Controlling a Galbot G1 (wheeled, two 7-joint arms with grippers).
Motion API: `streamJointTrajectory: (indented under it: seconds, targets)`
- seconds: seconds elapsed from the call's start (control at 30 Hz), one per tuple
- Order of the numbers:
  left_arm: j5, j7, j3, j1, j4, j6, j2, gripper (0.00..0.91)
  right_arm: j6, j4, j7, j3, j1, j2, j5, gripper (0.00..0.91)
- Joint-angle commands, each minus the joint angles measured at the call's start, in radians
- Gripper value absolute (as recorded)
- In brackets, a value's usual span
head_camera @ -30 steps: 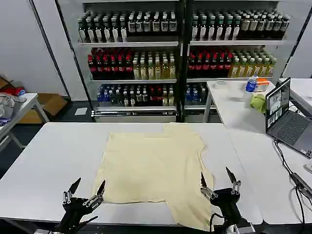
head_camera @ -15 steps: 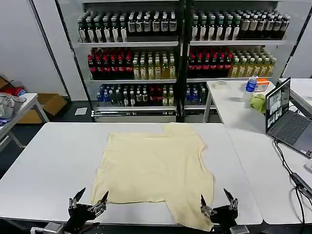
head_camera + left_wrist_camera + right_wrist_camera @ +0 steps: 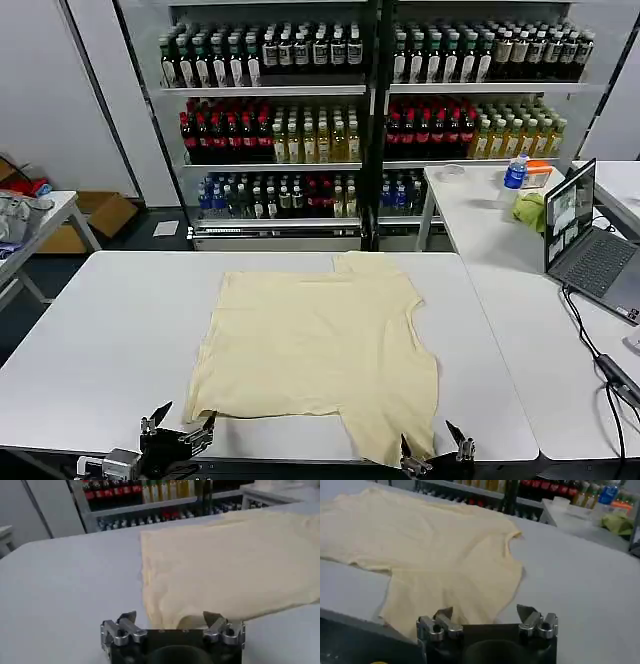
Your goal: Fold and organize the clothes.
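Observation:
My left gripper grabs the shirt (image 3: 235, 555) by its hem corner (image 3: 167, 622) next, where the shirt's loose edge is free to gather.
The clothes are one pale cream-yellow T-shirt (image 3: 320, 340) lying flat on the white table (image 3: 110, 330). One flap of it reaches the front edge on the right. My left gripper (image 3: 180, 433) is low at the front edge, just short of the shirt's near left corner, open and holding nothing. In the left wrist view the shirt (image 3: 235, 555) lies just beyond the left gripper (image 3: 170, 617). My right gripper (image 3: 435, 455) sits at the front edge beside the near flap, open and holding nothing. The right wrist view shows the shirt (image 3: 435, 550) ahead of the right gripper (image 3: 485, 612).
A second white table on the right carries an open laptop (image 3: 585, 240) with a cable (image 3: 600, 355), a yellow-green cloth lump (image 3: 528, 210) and a blue bottle (image 3: 515, 172). Shelves of bottles (image 3: 350, 110) stand behind. Bare tabletop lies left of the shirt.
Both grippers have dropped back toward the table's front edge, lower in the head view than before. The shirt lies as it did.

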State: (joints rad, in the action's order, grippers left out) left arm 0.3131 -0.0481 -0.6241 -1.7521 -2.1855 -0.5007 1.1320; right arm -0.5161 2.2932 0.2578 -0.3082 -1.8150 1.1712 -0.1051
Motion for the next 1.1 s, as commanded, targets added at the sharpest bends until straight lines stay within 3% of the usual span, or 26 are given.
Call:
streamJointTrajectory:
  seconds: [0.03,0.07,0.1,0.17,0.2,0.23,0.27,0.3,0.33,0.4,0.53,0.67,1.1]
  targets:
    - [-0.004,-0.002,0.002,0.012,0.032,-0.03,-0.009,0.907,-0.012,-0.005,-0.002,0.016,-0.008,0.004,0.009,0.907]
    - [-0.004,-0.002,0.003,0.013,0.033,-0.029,-0.008,0.907,-0.012,-0.005,-0.002,0.016,-0.008,0.004,0.006,0.907]
    - [-0.004,-0.002,0.003,0.013,0.034,-0.028,-0.007,0.836,-0.012,-0.005,-0.001,0.017,-0.008,0.005,0.004,0.907]
    - [-0.005,-0.003,0.005,0.014,0.037,-0.025,-0.005,0.584,-0.012,-0.006,0.0,0.02,-0.006,0.006,0.002,0.826]
    - [-0.005,-0.002,0.006,0.015,0.039,-0.022,-0.004,0.292,-0.011,-0.007,0.0,0.021,-0.005,0.006,0.0,0.685]
    - [-0.005,-0.002,0.006,0.016,0.041,-0.021,-0.004,0.292,-0.009,-0.009,0.002,0.023,-0.003,0.008,-0.001,0.605]
    - [-0.005,-0.002,0.006,0.016,0.044,-0.019,-0.003,0.101,-0.009,-0.011,0.002,0.023,-0.002,0.009,-0.001,0.534]
    - [-0.005,-0.002,0.007,0.019,0.048,-0.018,-0.003,0.04,-0.006,-0.013,0.003,0.025,0.0,0.01,-0.001,0.333]
    - [-0.005,-0.002,0.006,0.02,0.05,-0.018,-0.003,0.03,-0.006,-0.013,0.003,0.027,0.001,0.011,-0.001,0.222]
    - [-0.005,-0.001,0.006,0.019,0.05,-0.018,-0.003,0.03,-0.005,-0.013,0.003,0.028,0.003,0.012,-0.002,0.121]
    - [-0.005,0.0,0.007,0.017,0.049,-0.018,-0.001,0.02,-0.004,-0.012,0.003,0.028,0.004,0.011,-0.003,0.04]
    - [-0.005,0.001,0.007,0.015,0.046,-0.019,-0.001,0.02,0.001,-0.009,0.003,0.025,0.006,0.01,-0.008,0.0]
    - [0.012,0.004,0.004,0.0,0.015,0.011,0.0,0.01,0.03,0.023,0.001,0.021,-0.005,0.003,-0.007,0.0]
